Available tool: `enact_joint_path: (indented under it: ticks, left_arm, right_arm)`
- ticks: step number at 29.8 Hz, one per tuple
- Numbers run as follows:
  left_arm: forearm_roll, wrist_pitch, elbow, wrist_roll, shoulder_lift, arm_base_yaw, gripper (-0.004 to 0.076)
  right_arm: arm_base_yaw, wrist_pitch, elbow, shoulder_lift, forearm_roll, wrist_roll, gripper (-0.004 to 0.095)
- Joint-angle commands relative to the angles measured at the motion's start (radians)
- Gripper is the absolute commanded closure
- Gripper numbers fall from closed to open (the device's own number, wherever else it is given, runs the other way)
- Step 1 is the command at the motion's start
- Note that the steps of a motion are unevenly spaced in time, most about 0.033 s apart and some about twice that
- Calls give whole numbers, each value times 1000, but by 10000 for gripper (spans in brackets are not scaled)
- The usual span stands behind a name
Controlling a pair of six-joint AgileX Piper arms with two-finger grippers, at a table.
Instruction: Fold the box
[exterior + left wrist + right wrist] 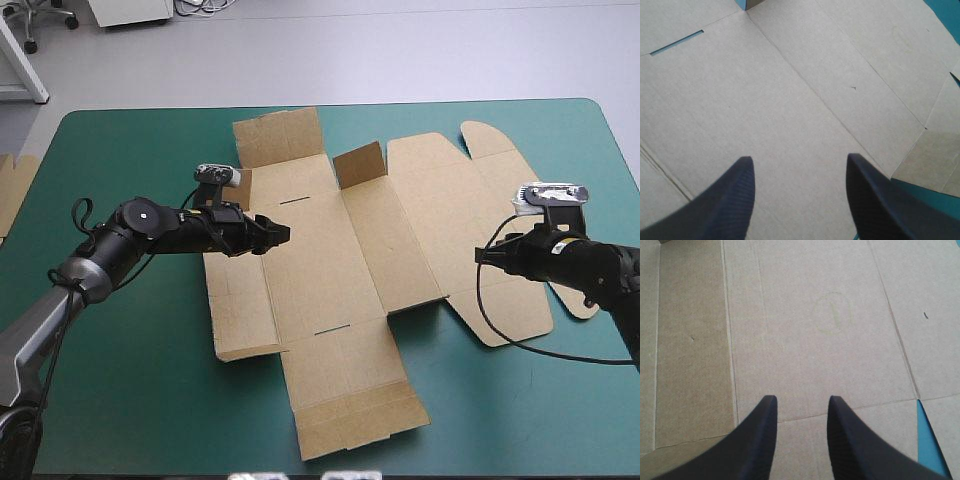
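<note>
My left gripper should grab the side panel by its long outer edge [211,310] next. Then it can fold the box along the side panel's crease [271,302].
The brown box [350,270] lies as a flat cut sheet across the middle of the teal-green table [130,380]. One small flap [360,165] near its far edge stands tilted up. My left gripper [283,233] hovers low over the sheet's left panels, pointing right. In the left wrist view it [799,162] is open, with bare board [790,85] and a slot [677,42] ahead of it. My right gripper [482,256] is over the sheet's right side, pointing left. In the right wrist view it [801,399] is open above creased board [815,315], holding nothing.
An edge of more brown board [12,190] shows at the table's left edge. Bare teal-green cover runs along the near side and the far right corner [590,130].
</note>
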Motion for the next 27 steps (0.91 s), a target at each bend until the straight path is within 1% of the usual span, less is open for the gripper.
enact_joint_path:
  ticks: [1, 12, 16, 22, 25, 27]
  left_arm:
    - [-58, -7, -34, 0, -34, -6, 323]
    - [-58, -11, -34, 0, -33, -6, 323]
    - [-64, -22, -34, 0, -7, -6, 323]
    - [-114, -34, -34, 32, 13, -6, 323]
    - [-73, -39, -34, 32, 13, -6, 323]
    - [-45, -63, -34, 26, 13, -4, 323]
  right_arm:
    - [-8, -55, -26, -24, 13, -12, 588]
    - [-8, -55, -26, -24, 13, -12, 588]
    - [-8, -51, -26, -28, 13, -12, 588]
    - [-8, -3, -45, -34, 13, -30, 588]
    - [-8, -32, -55, -34, 13, -30, 588]
    - [-8, -58, -57, -32, 13, -32, 587]
